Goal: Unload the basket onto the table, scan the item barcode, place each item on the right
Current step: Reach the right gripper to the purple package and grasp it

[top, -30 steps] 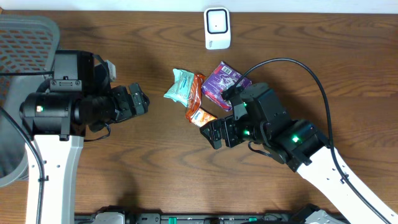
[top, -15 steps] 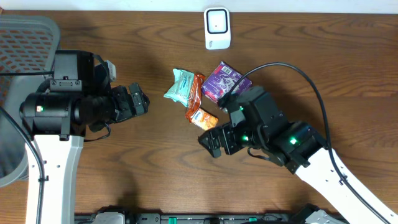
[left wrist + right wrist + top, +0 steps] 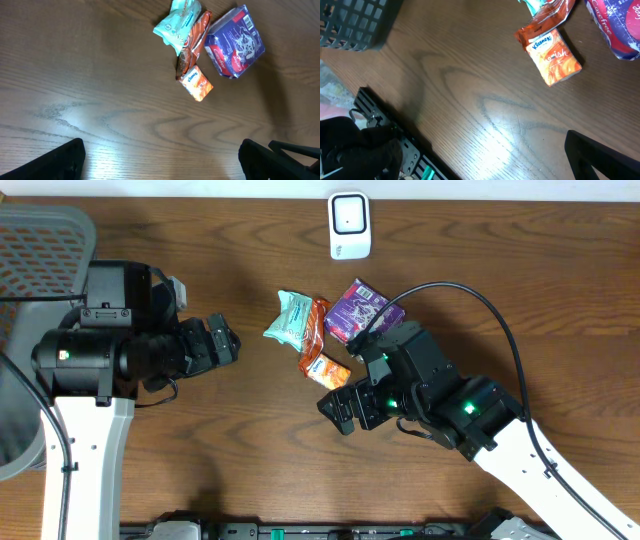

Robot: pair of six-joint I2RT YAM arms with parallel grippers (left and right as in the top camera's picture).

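Next, my right gripper grabs the purple pack by the pack's edge away from its barcode (image 3: 340, 327) (image 3: 613, 31), to turn the pack over, as its barcode side still faces up.
Four small items lie in a cluster mid-table: a teal packet (image 3: 291, 317), an orange-brown wrapper (image 3: 316, 325), a purple pack (image 3: 362, 310) and an orange Kleenex pack (image 3: 326, 369). A white scanner (image 3: 350, 225) stands at the far edge. My right gripper (image 3: 335, 405) hovers open just in front of the Kleenex pack (image 3: 549, 52), holding nothing. To the left of the cluster my left gripper (image 3: 228, 340) is open and empty. Its wrist view shows the Kleenex pack (image 3: 196, 84), the purple pack (image 3: 234, 42) and the teal packet (image 3: 179, 20) beyond its wide-apart fingers (image 3: 55, 162).
A grey mesh basket (image 3: 40, 240) sits at the far left, also seen in the right wrist view as the dark basket (image 3: 355, 22). A black rail (image 3: 395, 135) runs along the table's front edge. The right arm's cable (image 3: 500, 310) arcs over the table's right side.
My right gripper has moved a little to the left and toward the front edge, away from the purple pack. The left arm and the items have not moved.
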